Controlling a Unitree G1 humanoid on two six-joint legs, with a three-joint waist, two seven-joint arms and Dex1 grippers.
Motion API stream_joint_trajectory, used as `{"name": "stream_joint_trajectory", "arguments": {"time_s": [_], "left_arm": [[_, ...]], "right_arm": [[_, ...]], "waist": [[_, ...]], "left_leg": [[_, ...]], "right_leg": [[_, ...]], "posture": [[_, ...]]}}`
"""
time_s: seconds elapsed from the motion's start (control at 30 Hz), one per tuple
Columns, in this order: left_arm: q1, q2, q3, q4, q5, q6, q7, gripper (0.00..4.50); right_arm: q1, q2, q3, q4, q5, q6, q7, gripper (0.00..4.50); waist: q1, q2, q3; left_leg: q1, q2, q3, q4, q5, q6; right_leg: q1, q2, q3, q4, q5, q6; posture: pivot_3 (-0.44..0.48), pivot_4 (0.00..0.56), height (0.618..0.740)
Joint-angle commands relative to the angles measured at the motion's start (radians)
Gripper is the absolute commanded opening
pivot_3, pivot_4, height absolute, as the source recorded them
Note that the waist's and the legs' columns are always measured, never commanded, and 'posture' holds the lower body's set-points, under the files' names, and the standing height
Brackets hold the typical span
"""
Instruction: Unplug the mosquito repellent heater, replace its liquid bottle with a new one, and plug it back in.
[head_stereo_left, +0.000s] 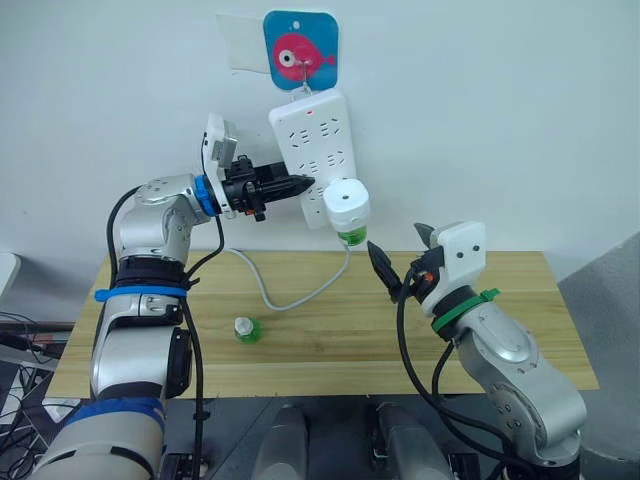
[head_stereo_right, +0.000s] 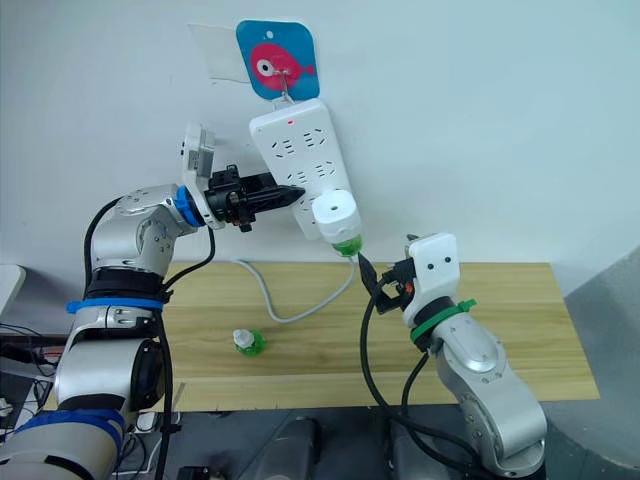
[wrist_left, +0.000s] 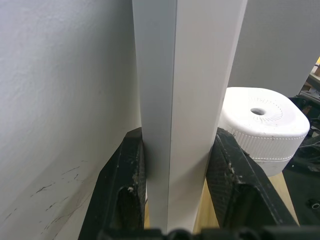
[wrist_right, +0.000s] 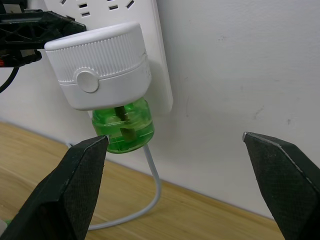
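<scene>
My right gripper grabs the heater by its white housing (head_stereo_left: 346, 203) next, to unplug the mosquito repellent heater from the power strip (head_stereo_left: 312, 135).
The white mosquito repellent heater (head_stereo_left: 345, 203) is plugged into the lower end of a white power strip (head_stereo_left: 312, 135) hanging on the wall. A green liquid bottle (wrist_right: 125, 127) is screwed in under the heater. My left gripper (wrist_left: 175, 170) is shut on the power strip's edge, just left of the heater (wrist_left: 265, 125). My right gripper (wrist_right: 175, 140) stands open a little below and to the right of the heater (wrist_right: 100, 65), with nothing between its fingers. A second green bottle (head_stereo_left: 246, 328) with a white cap lies on the wooden table (head_stereo_left: 500, 320), left of centre.
The power strip hangs from a hook on a blue fish sticker (head_stereo_left: 300, 50). Its white cable (head_stereo_left: 290, 295) loops down onto the table behind the loose bottle. The wall stands directly behind the table's far edge.
</scene>
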Motion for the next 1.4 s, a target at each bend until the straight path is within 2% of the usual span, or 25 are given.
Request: {"name": "stream_joint_trajectory", "arguments": {"time_s": [0.03,0.27,0.73,1.23,1.33,1.4], "left_arm": [[0.014,0.004,-0.005,-0.042,-0.004,0.013,0.012,1.36],[0.006,-0.006,0.003,-0.064,-0.01,0.046,0.067,1.36],[0.009,-0.016,0.0,-0.084,-0.008,0.049,0.097,1.36],[0.022,-0.014,-0.003,-0.11,-0.011,0.057,0.106,1.36],[0.023,-0.013,-0.003,-0.11,-0.011,0.056,0.107,1.34],[0.024,-0.014,-0.002,-0.112,-0.011,0.056,0.108,1.34]], "right_arm": [[-0.014,0.009,0.008,-0.023,0.0,-0.024,-0.003,4.5],[-0.11,0.034,0.049,-0.02,-0.01,0.016,-0.027,4.5],[-0.285,0.075,0.129,0.074,-0.079,0.118,-0.081,4.5],[-0.338,0.125,0.135,0.184,-0.15,0.066,-0.103,4.5],[-0.335,0.128,0.136,0.184,-0.151,0.051,-0.098,3.89],[-0.335,0.128,0.142,0.18,-0.154,0.044,-0.094,3.23]], "waist": [[0.0,0.0,0.0],[-0.001,0.0,0.0],[0.001,0.0,0.0],[0.0,0.0,0.001],[0.0,0.0,0.001],[0.0,0.0,0.001]], "left_leg": [[0.0,0.0,0.0,0.0,0.0,0.0],[0.0,0.0,0.0,0.001,0.0,0.0],[0.0,-0.001,-0.001,0.001,0.001,-0.001],[0.0,-0.004,-0.001,0.0,0.001,-0.001],[0.0,-0.004,-0.001,0.0,0.001,-0.001],[0.0,-0.004,-0.001,0.0,0.001,-0.001]], "right_leg": [[0.0,0.0,0.0,0.0,0.0,0.0],[0.0,0.0,0.0,0.0,0.0,0.001],[0.0,-0.001,-0.001,0.0,0.0,0.001],[0.0,-0.004,-0.001,0.0,0.0,0.001],[0.0,-0.004,-0.001,0.0,0.0,0.001],[0.0,-0.004,-0.001,0.0,0.0,0.001]], "posture": [[0.262,0.231,0.74],[0.253,0.246,0.74],[0.257,0.27,0.74],[0.261,0.263,0.74],[0.261,0.257,0.74],[0.261,0.255,0.74]]}}
